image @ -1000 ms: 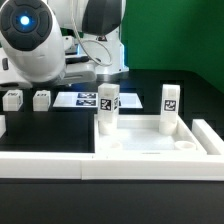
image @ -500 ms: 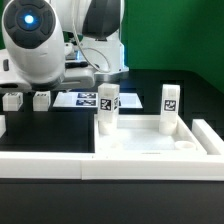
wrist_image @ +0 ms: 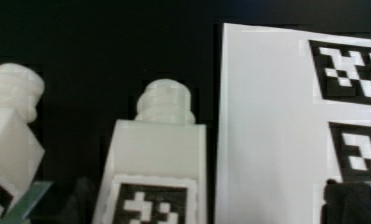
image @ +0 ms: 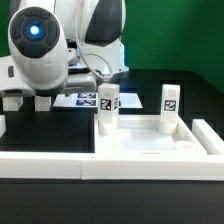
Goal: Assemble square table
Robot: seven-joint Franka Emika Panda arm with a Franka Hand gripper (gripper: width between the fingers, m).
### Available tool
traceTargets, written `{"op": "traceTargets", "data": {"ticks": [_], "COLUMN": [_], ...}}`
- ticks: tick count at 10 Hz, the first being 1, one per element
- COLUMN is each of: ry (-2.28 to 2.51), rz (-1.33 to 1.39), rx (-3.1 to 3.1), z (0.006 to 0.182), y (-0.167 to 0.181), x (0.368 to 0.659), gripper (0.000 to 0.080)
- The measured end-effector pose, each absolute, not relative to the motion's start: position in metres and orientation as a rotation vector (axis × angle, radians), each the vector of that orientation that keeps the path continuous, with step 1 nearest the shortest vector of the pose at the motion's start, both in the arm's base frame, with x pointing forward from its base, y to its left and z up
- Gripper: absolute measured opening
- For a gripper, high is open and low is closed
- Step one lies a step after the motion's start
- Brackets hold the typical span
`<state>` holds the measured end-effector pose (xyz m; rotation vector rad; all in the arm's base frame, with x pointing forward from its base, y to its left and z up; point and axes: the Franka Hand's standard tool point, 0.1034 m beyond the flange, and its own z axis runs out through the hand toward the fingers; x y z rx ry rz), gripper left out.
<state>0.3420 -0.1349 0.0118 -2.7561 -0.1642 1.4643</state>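
Note:
My gripper's fingers reach down on either side of the tagged leg [wrist_image: 153, 160], beside the other loose leg, so my gripper closes on it next.
The white square tabletop [image: 140, 145] lies at the front with two legs [image: 108, 108] [image: 170, 108] standing upright in its far corners. Two loose white legs [image: 42, 101] [image: 10, 101] rest on the black table at the exterior view's left, partly hidden by the arm [image: 40, 45] above them. In the wrist view the tagged leg [wrist_image: 159, 160] lies between the fingertips of my gripper [wrist_image: 191, 205], which is open and clear of it. The other loose leg [wrist_image: 13, 130] lies beside it.
The marker board [image: 85, 100] lies just beside the loose legs [wrist_image: 306, 110]. A long low white wall strip [image: 40, 165] runs along the front, and a raised white wall [image: 210, 135] stands at the exterior view's right.
The arm has swung toward the exterior view's right and come down over the two loose legs, now covering part of them. The jaws stay open.

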Motion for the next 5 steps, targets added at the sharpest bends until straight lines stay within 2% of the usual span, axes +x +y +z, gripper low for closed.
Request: {"op": "traceTargets", "data": {"ticks": [2,3,4,5], "ry": [-0.177,-0.180,-0.183,-0.186], "rz": [1.463,1.464,1.464,1.464], "rx": [-2.757,-2.757,-2.757,-2.757], "z": [0.0120,0.0119,0.0119,0.0119], "y": [-0.1330,-0.1326,-0.1321,-0.1317], "x": [0.3433,0.3434,0.3435,0.3437], "gripper": [0.0649,0.0546,0.0411,0.0411]}}
